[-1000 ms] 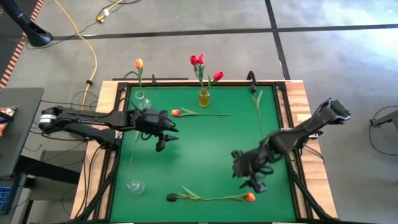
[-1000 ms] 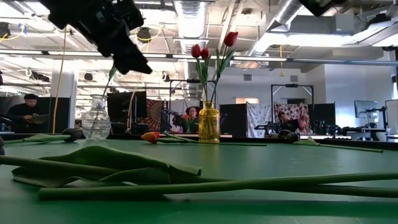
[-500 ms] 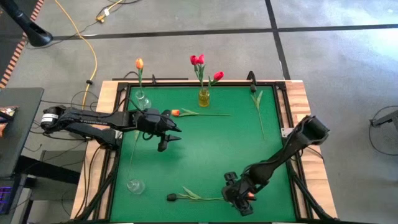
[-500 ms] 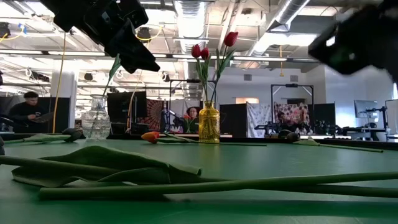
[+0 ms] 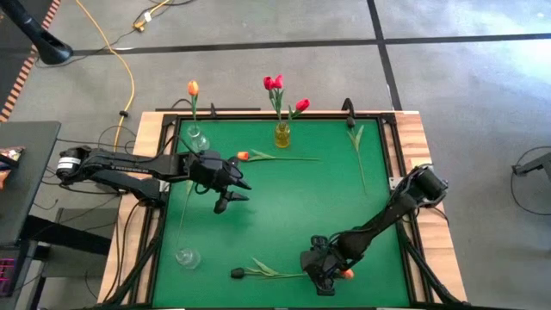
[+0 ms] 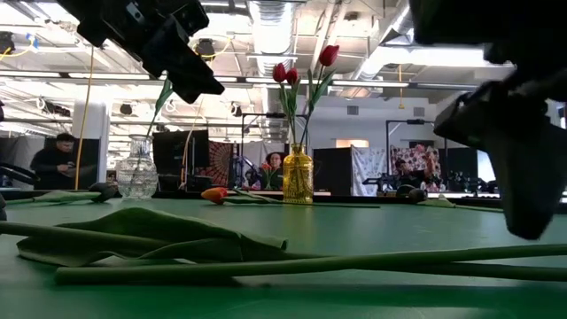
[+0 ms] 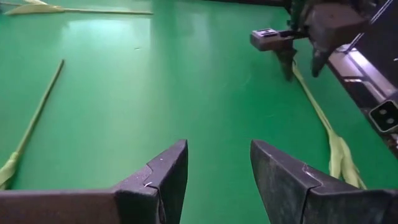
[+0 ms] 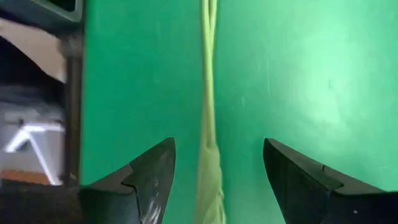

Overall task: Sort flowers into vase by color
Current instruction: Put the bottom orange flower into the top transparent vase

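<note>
Next, the right gripper grabs the orange tulip by its stem (image 8: 209,155) to sort it into the clear vase.
Near the table's near edge lie two overlapping flowers, one with an orange head (image 5: 346,274) at the right end and one with a near-black head (image 5: 237,273) at the left end. My right gripper (image 5: 320,279) is low over these stems, just left of the orange head. It is open, and in the right wrist view (image 8: 219,144) its fingers stand on either side of the pale stems (image 8: 208,93) without touching them. My left gripper (image 5: 234,195) hovers open over the table's left middle (image 7: 219,144). Another orange tulip (image 5: 244,156) lies flat near the yellow vase (image 5: 281,134).
The yellow vase holds red tulips (image 5: 274,83). A clear vase (image 5: 196,136) at the far left holds an orange tulip. Another clear vase (image 5: 186,257) stands empty near the left edge, with a thin stem lying on the table behind it. A dark-headed flower (image 5: 355,142) lies along the right side.
My right arm has swung toward the table's near edge and to the left, and has come down low over the stems beside the orange head. In the low view it now fills the right side. No flower has moved.
</note>
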